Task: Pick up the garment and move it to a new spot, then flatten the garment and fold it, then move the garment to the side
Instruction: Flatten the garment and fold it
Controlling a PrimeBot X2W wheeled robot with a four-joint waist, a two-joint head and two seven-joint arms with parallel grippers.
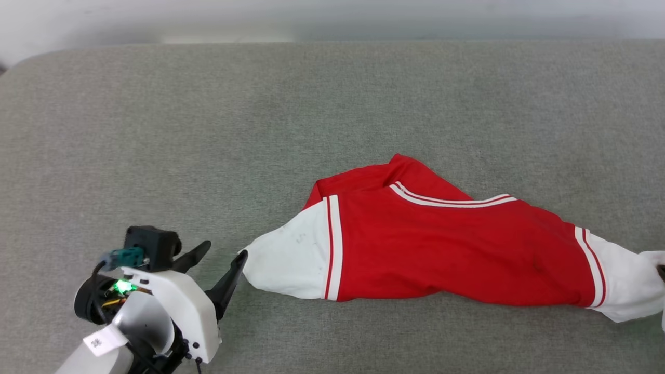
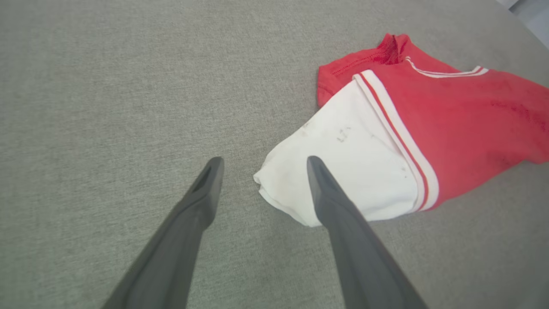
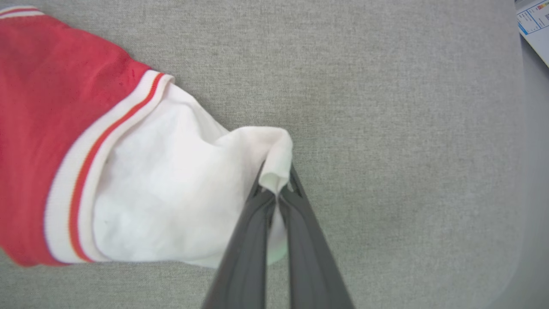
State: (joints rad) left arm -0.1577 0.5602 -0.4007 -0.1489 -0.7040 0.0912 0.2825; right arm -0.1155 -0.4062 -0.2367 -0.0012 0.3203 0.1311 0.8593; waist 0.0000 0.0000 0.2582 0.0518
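The white sleeve spreads wide and flat toward its stripes, and my left gripper should next pinch it by the cuff corner (image 1: 245, 254), where its edge curls up.
The garment (image 1: 447, 244), a red jersey with white sleeves and striped trim, lies crumpled lengthwise on the grey surface in the head view. My left gripper (image 1: 224, 253) stands open at the lower left, its right fingertip above the end of the near white sleeve (image 2: 343, 171). In the left wrist view that finger (image 2: 319, 180) lies over the sleeve's edge and the other finger (image 2: 210, 180) is over bare fabric surface. My right gripper (image 3: 276, 189) is shut on the garment, pinching the end of the other white sleeve (image 3: 171, 193), which bunches up between the fingertips.
A grey upholstered surface (image 1: 208, 130) spreads wide behind and to the left of the garment. Its rounded far edge (image 1: 31, 57) meets a pale wall. In the right wrist view a white paper with print (image 3: 534, 25) shows beyond the surface's edge.
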